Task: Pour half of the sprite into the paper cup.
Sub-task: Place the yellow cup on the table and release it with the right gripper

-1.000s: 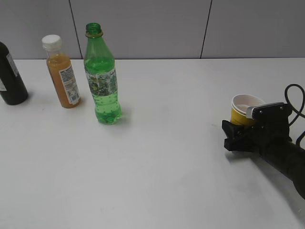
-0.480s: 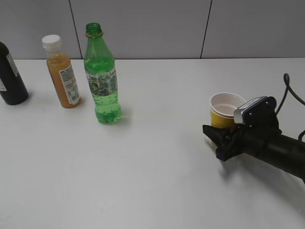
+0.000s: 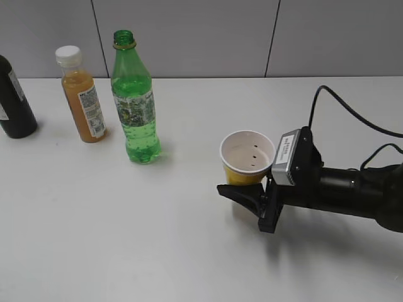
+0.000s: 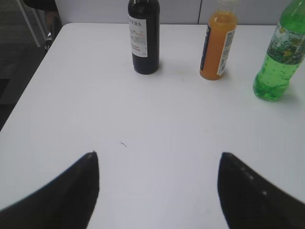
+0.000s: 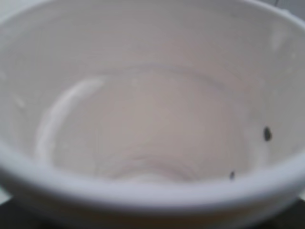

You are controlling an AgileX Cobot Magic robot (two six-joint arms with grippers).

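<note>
The yellow cup [image 3: 247, 157] hangs above the tabletop in the high view, so it's too early to let go. My right gripper should keep holding it and first move about 10 cm across, toward the green bottle, and about 5 cm down, until the cup is on the tabletop.
The sprite [image 3: 135, 107] stands upright and uncapped at the back left of the white table, its green liquid reaching to about mid-label; it also shows at the right edge of the left wrist view [image 4: 279, 57]. My right gripper [image 3: 244, 184] is shut on the yellow paper cup [image 3: 247, 157] near mid-table, right of the sprite and apart from it. The cup's white inside [image 5: 152, 119] fills the right wrist view and holds no liquid. My left gripper [image 4: 157, 160] hangs open over bare table with nothing between its fingers; the exterior view does not show it.
An orange juice bottle [image 3: 84, 100] with a white cap stands left of the sprite. A dark bottle [image 3: 14, 100] stands at the far left edge. The right arm's black cable [image 3: 352, 113] arcs over the table at the right. The table's left edge [image 4: 33, 81] is near.
My right gripper has carried the paper cup from the right side leftward and forward toward mid-table, closer to the sprite. The bottles have not moved.
</note>
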